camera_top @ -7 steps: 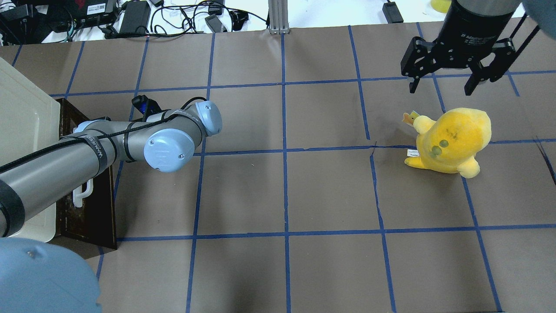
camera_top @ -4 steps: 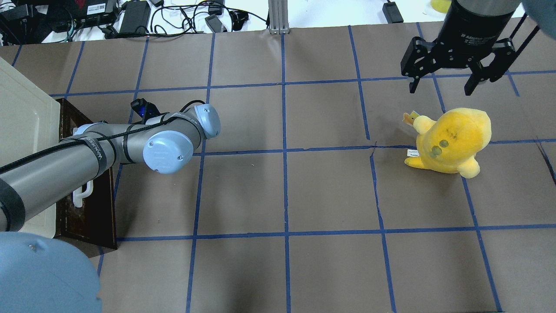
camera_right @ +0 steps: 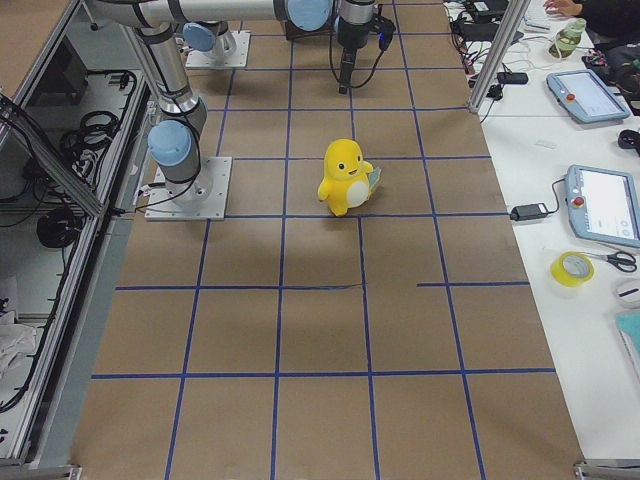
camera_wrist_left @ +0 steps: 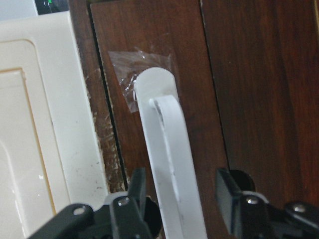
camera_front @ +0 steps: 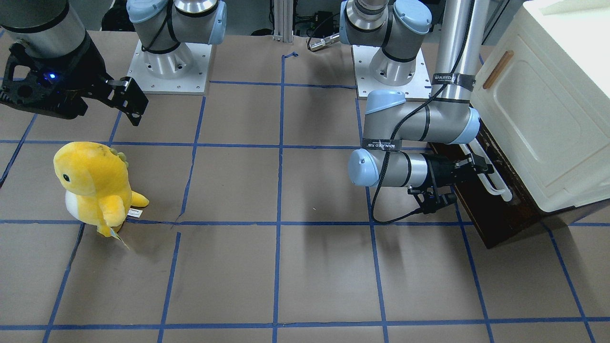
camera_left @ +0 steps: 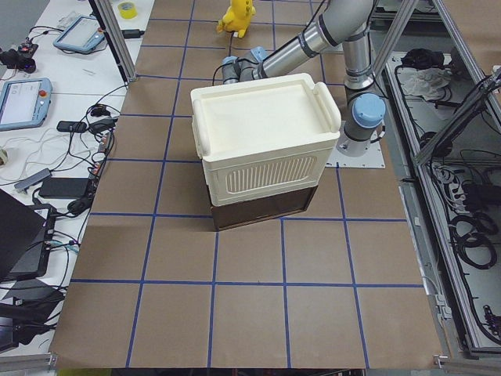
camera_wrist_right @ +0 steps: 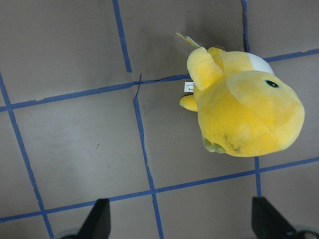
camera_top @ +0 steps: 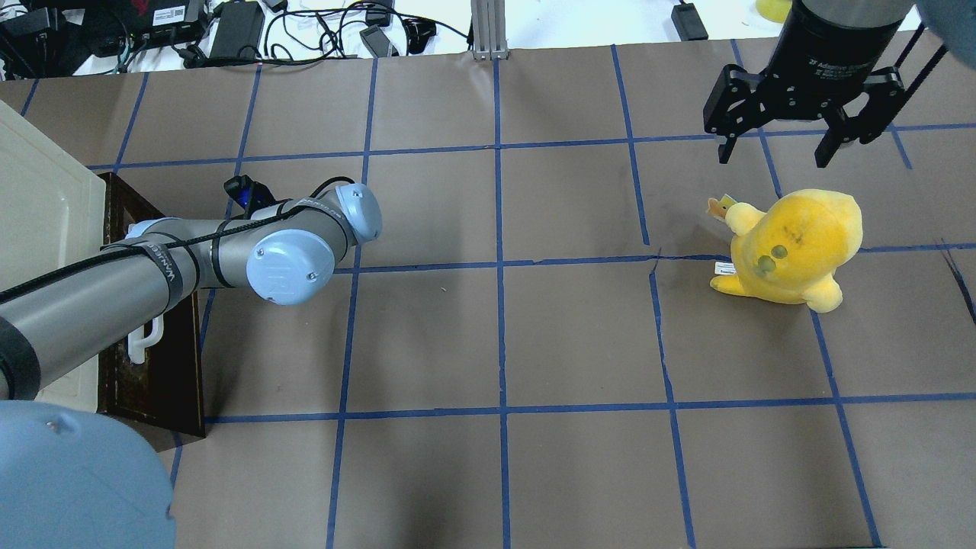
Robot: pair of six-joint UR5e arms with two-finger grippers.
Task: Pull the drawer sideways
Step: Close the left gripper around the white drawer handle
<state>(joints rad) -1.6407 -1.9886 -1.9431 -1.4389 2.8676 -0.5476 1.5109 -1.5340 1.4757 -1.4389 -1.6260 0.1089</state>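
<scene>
The drawer's dark front (camera_front: 479, 212) is flat and wide, so the robot's left gripper should take hold of the drawer by its raised white bar handle (camera_front: 493, 182) next.
The drawer (camera_front: 498, 216) has a dark brown wooden front and sits under the cream cabinet; it also shows in the overhead view (camera_top: 152, 374) and the left wrist view (camera_wrist_left: 239, 74). Its long white bar handle (camera_wrist_left: 169, 149) (camera_front: 495, 183) (camera_top: 145, 339) runs along the front. My left gripper (camera_wrist_left: 180, 201) (camera_front: 474, 171) is open, with one finger on each side of the handle, not closed on it. In the overhead view the arm hides part of it. My right gripper (camera_top: 797, 149) (camera_wrist_right: 182, 224) is open and empty, hovering at the far side above a plush toy.
The cream cabinet (camera_front: 538, 119) (camera_top: 38, 206) (camera_left: 262, 133) stands over the drawer at the table's left end. A yellow plush toy (camera_top: 797, 244) (camera_front: 95, 186) (camera_wrist_right: 244, 109) sits on the brown paper below my right gripper. Cables and power bricks (camera_top: 236, 30) lie beyond the far edge.
My left arm has shifted slightly toward the drawer front. The drawer, the plush toy and my right gripper have not moved.
</scene>
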